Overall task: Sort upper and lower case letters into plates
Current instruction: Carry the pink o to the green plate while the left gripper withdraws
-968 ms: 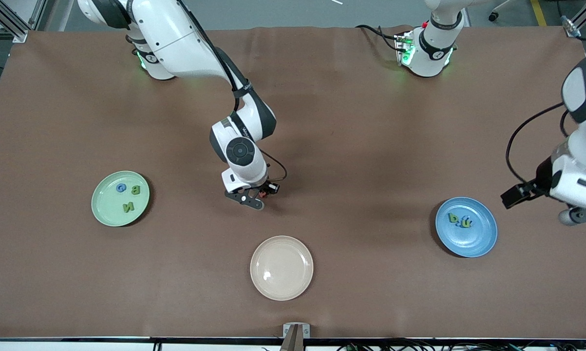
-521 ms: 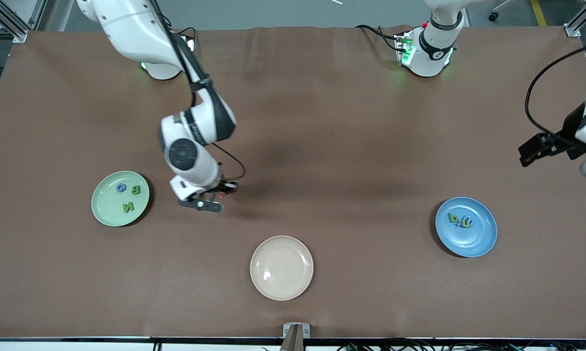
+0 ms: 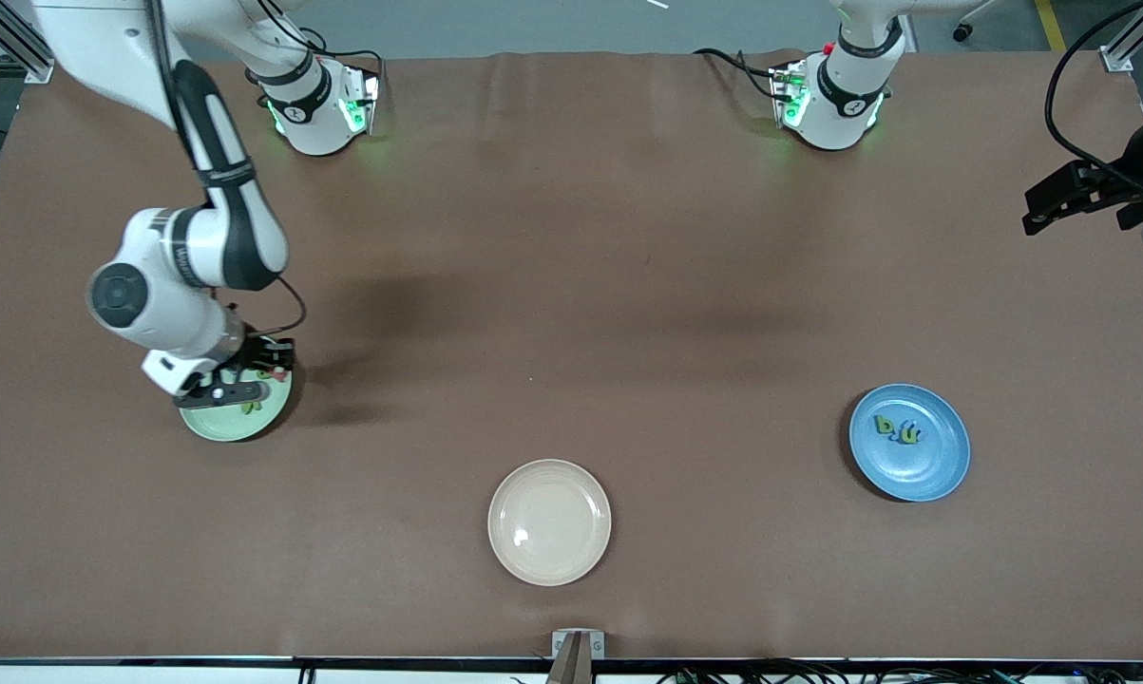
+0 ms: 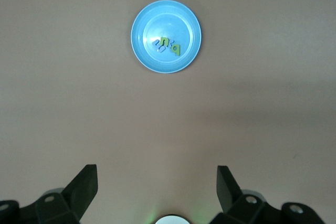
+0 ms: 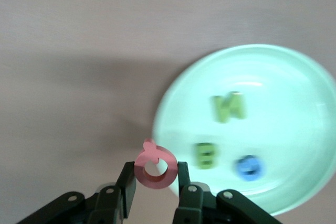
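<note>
The pink Q (image 5: 155, 181) needs to stay held in my closed right gripper for now, as it hangs above the mint plate's rim (image 5: 164, 103) in the right wrist view and would miss if I let go. I should move it about 11 cm across, over the plate, and lower it about 7 cm first, then let go.
My right gripper (image 3: 240, 382) (image 5: 155, 174) is shut on a pink-red letter Q (image 5: 156, 168), held upright over the rim of the pale mint plate (image 3: 218, 429) (image 5: 294, 77). In that plate lie a green N (image 5: 228, 107), a green B (image 5: 205, 154) and a blue G (image 5: 249, 167). The blue plate (image 3: 942, 465) (image 4: 142, 22) at the left arm's end holds small green and blue letters (image 3: 899, 429) (image 4: 168, 46) in a cluster. My left gripper (image 3: 1041, 211) (image 4: 157, 178) hangs open and empty, high over bare table at that end.
A cream-beige plate (image 3: 549, 560) with nothing in it sits near the table's front edge, between the two coloured plates. The brown table top (image 3: 628, 313) runs bare between the plates and the arm bases.
The right arm has carried the pink Q from over the table's middle to over the mint plate. The left arm has drawn up and away from the blue plate.
</note>
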